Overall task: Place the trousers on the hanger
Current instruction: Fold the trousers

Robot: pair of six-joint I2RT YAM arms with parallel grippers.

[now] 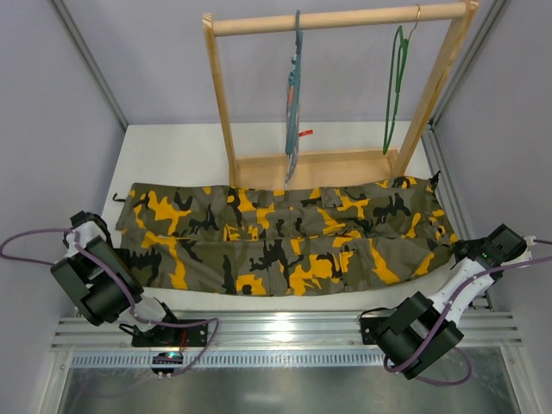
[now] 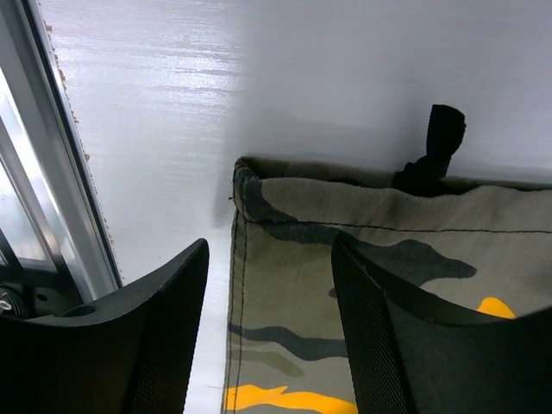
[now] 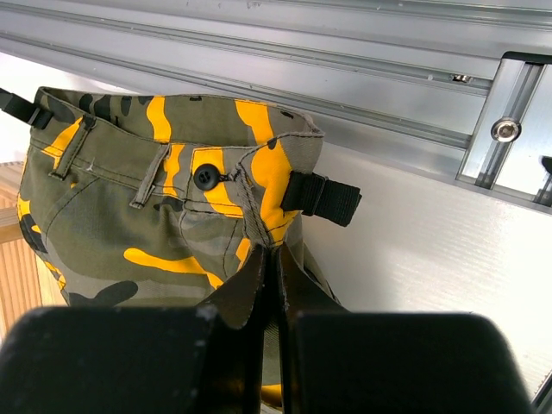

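I should grab the trousers' near leg by its outer edge at the hem [image 1: 138, 281] [image 2: 247, 235] with my left gripper next. Then I can fold leg over leg for the hanger.
The camouflage trousers [image 1: 285, 237] lie spread flat across the white table, legs to the left and waist to the right. My left gripper [image 1: 97, 231] hovers open over a leg hem [image 2: 345, 216]; the cloth edge lies below the gap of the left gripper [image 2: 272, 246], and neither finger touches it. My right gripper [image 1: 470, 252] is at the waist end. In the right wrist view the right gripper [image 3: 274, 259] is shut on a fold of the trousers [image 3: 112, 216] just below the fly button. The green wire hanger [image 1: 395, 86] hangs on the wooden rack's rail, far from both grippers.
The wooden rack [image 1: 336, 164] stands behind the trousers. A blue-grey hanger with a striped cloth [image 1: 293, 103] hangs left of the green one. An aluminium rail [image 1: 285, 328] runs along the near table edge, and another rail [image 3: 345, 86] lies close beside the waist.
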